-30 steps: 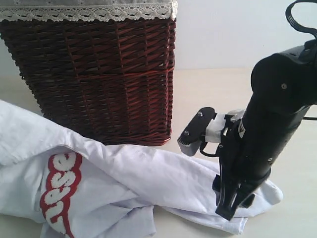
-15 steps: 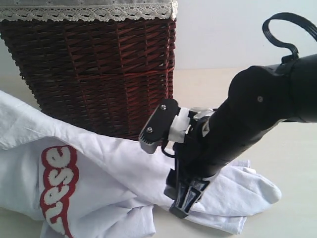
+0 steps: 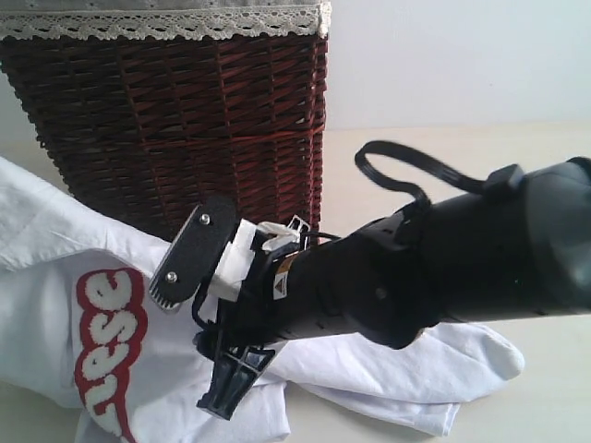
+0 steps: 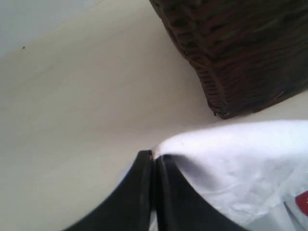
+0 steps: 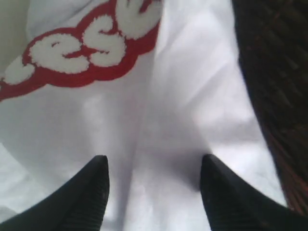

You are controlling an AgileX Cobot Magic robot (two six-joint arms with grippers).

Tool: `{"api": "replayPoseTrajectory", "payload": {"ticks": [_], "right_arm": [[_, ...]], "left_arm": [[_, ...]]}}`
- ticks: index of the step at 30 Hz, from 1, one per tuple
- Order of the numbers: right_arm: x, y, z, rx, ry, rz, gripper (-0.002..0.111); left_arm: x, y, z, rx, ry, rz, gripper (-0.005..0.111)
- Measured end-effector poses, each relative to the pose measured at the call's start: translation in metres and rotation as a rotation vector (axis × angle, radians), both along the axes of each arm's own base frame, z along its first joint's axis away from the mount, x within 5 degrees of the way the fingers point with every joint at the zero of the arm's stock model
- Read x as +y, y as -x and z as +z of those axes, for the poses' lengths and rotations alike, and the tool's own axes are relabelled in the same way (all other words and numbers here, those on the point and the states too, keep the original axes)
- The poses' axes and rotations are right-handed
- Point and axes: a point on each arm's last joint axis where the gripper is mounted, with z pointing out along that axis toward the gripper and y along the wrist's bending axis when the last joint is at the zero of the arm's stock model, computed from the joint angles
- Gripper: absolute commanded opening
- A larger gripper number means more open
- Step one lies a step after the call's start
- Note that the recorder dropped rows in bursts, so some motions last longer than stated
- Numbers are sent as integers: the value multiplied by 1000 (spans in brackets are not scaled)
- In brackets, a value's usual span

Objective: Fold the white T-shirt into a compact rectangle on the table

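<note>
My right gripper grabs its folded edge [image 5: 159,173] beside the lettering next, to fold the white T-shirt into a rectangle.
The white T-shirt [image 3: 65,305] lies crumpled on the table [image 3: 554,388] in front of the basket, its red-outlined lettering [image 3: 106,341] at the lower left. My right gripper [image 3: 187,349] reaches across the middle and hovers open just above the shirt beside the lettering. In the right wrist view that gripper [image 5: 155,163] has its fingers spread over plain white cloth [image 5: 183,110], with nothing between them. My left gripper [image 4: 153,155] is shut on an edge of the T-shirt [image 4: 240,159], pinched at its tips and held over the table [image 4: 72,96]. The left gripper is outside the exterior view.
A dark red-brown wicker basket [image 3: 175,120] with white lace trim [image 3: 166,23] stands right behind the shirt; the right arm [image 3: 443,268] passes close to its corner. The basket's lower corner [image 4: 240,57] is near the left gripper. Bare table lies to the right.
My right arm has swung left across the shirt, from its right end to beside the lettering, jaws staying open. The left gripper stays shut.
</note>
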Motion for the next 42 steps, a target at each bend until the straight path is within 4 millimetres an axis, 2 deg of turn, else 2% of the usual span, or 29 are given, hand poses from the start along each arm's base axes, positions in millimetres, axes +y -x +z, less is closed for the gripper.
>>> {"api": "replayPoseTrajectory", "payload": {"ticks": [5, 7, 10, 14, 17, 20, 27, 31, 37, 39, 42], "right_arm": [[5, -4, -12, -18, -17, -23, 55], [7, -8, -15, -32, -44, -51, 52], [8, -10, -21, -48, -42, -57, 36], [6, -11, -28, -45, -1, -43, 1], [3, -11, -28, -32, 28, -23, 0], [1, -9, -18, -36, 29, 4, 0], [-14, -4, 26, -44, -13, 34, 0], [-24, 6, 56, -64, -29, 83, 0], [-36, 22, 125, -86, -120, 118, 0], [-38, 25, 147, -77, -153, 107, 0], [-39, 29, 170, -29, -171, 97, 0]], "left_arm": [[0, 0, 1, -8, 6, -1, 0], [-1, 0, 1, -8, 14, 0, 0], [-1, 2, 3, -17, 19, 1, 0], [-1, 4, 6, -27, 26, 3, 0], [-1, 5, 7, -31, 29, 3, 0], [-1, 5, 7, -31, 29, 3, 0], [0, 5, 7, -33, 11, 1, 0], [7, 9, 19, -73, -30, 45, 0], [20, 31, 62, -209, -43, 166, 0], [23, 44, 83, -281, -7, 204, 0], [26, 69, 118, -416, 85, 235, 0]]}}
